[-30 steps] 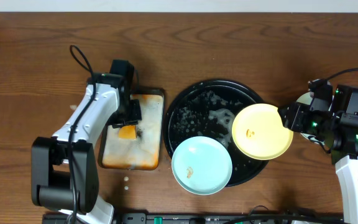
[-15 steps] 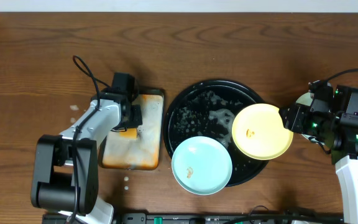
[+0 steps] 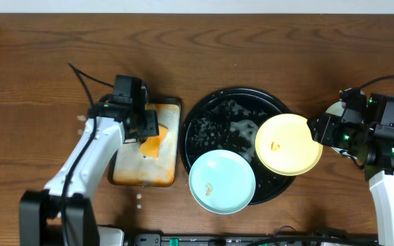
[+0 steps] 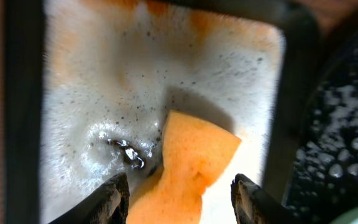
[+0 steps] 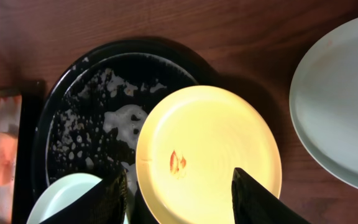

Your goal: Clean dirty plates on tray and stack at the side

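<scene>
The left gripper grabs the orange sponge across its narrow middle next, which leaves its broad end free to wipe the dirty plates.
On the black tray lie a mint-blue plate at the front and a yellow plate with an orange speck, overhanging the right rim. My right gripper hangs over the yellow plate's right edge. Its fingers are apart, so this gripper is open. Another mint plate lies on the wood to the right. My left gripper is open over the foamy pan, with the orange sponge between its fingers and a gap on the right side.
The rectangular pan sits just left of the tray, full of foam. A few white drops lie on the wood in front of it. The side plate is partly hidden under the right arm. Bare wooden table lies behind.
My left gripper has shifted over the pan and its jaws have widened. The sponge now shows larger and tilted. The right arm and the plates have not moved.
</scene>
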Robot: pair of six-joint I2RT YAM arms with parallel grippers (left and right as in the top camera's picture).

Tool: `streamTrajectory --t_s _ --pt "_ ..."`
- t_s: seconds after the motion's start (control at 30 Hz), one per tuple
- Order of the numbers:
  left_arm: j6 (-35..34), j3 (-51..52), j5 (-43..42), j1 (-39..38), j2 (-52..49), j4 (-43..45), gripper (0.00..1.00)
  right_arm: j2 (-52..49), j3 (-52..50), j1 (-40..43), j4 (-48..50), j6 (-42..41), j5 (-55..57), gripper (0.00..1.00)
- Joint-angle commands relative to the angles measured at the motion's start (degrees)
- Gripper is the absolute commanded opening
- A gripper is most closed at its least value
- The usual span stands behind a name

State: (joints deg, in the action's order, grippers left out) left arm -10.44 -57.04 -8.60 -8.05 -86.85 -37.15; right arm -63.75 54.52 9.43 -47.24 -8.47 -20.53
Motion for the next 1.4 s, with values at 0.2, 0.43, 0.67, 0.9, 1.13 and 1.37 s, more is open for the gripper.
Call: streamTrajectory --t_s 0.2,0.43,0.67,0.9,1.13,1.37 --pt "17.2 2.6 -2.9 -2.2 -1.7 -2.2 0.52 0.3 0.5 -0.5 0.3 0.8 0.4 0.52" --pt "18.3 2.8 -3.0 -4.6 -5.2 -1.8 0.48 0.3 0.5 -0.5 0.2 0.8 0.4 0.52" --pt "15.5 2.5 2.2 -4.6 -7.6 -1.6 0.39 0.3 0.5 -0.5 0.1 0.9 0.4 0.51" --pt "13.6 2.0 5.4 -4.5 -4.2 -3.0 0.39 0.3 0.5 -0.5 0.3 0.8 0.4 0.51" --pt "12.7 2.1 6.7 -4.5 -4.3 -2.8 0.39 0.3 0.5 -0.5 0.1 0.8 0.4 0.51" --pt "12.7 3.6 6.7 -4.5 -5.5 -0.2 0.39 0.3 0.5 -0.5 0.1 0.8 0.4 0.51"
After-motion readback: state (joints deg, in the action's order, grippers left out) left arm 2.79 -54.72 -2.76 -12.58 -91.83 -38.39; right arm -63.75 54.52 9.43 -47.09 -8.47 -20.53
